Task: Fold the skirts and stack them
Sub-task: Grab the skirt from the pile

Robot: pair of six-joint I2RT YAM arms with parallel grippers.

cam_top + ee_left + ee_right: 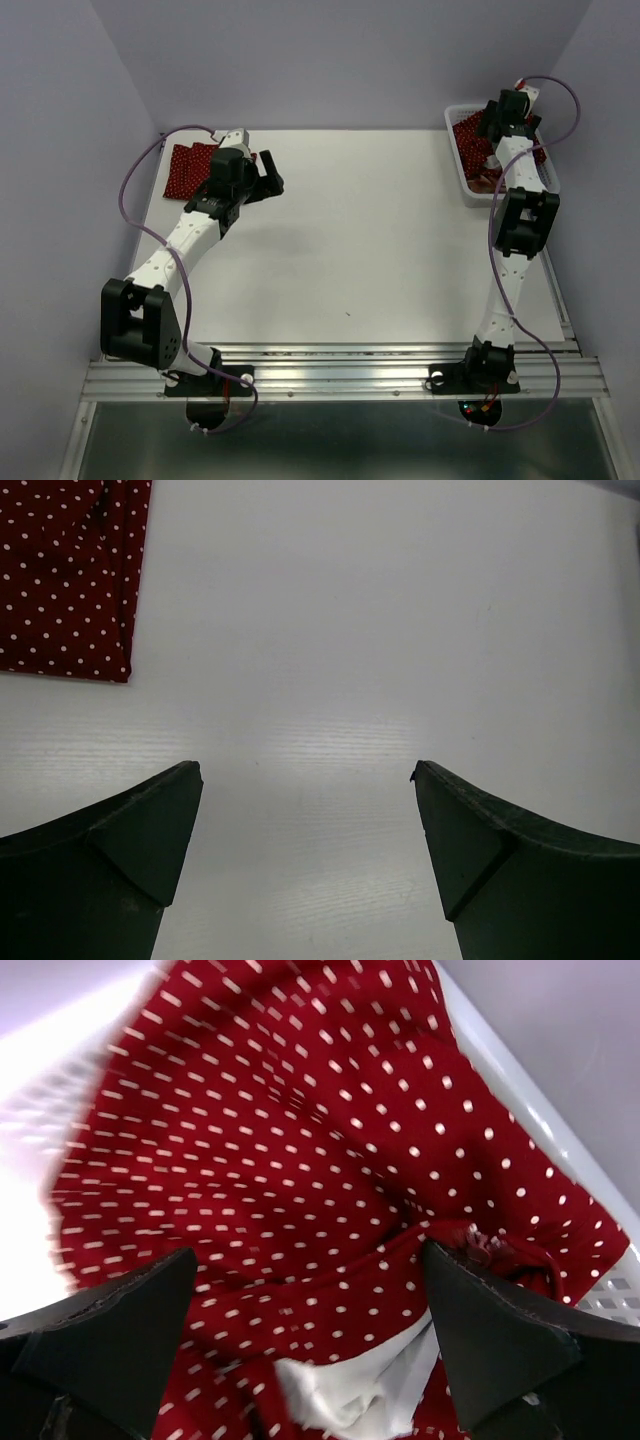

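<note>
The crumpled polka-dot skirt needs to be spread for folding, so my right gripper will next grab it by the raised edge point(490, 151) beside its white lining point(492, 162).
One dark red polka-dot skirt point(188, 168) lies folded flat at the table's far left; its corner shows in the left wrist view point(65, 570). My left gripper point(272, 177) is open and empty over bare table just right of it point(305, 780). A second polka-dot skirt point(300, 1130) lies crumpled in the white mesh basket point(462, 182) at the far right, with white lining point(370, 1390) showing. My right gripper point(305, 1270) is open and hangs close above this skirt, inside the basket point(497, 128). The plaid skirt cannot be made out; a bit of red cloth point(487, 178) shows at the basket's near end.
The basket's white rim point(520, 1080) runs along the right of the right gripper. Lilac walls close the table at the back and both sides. An aluminium rail point(340, 375) with both arm bases runs along the near edge.
</note>
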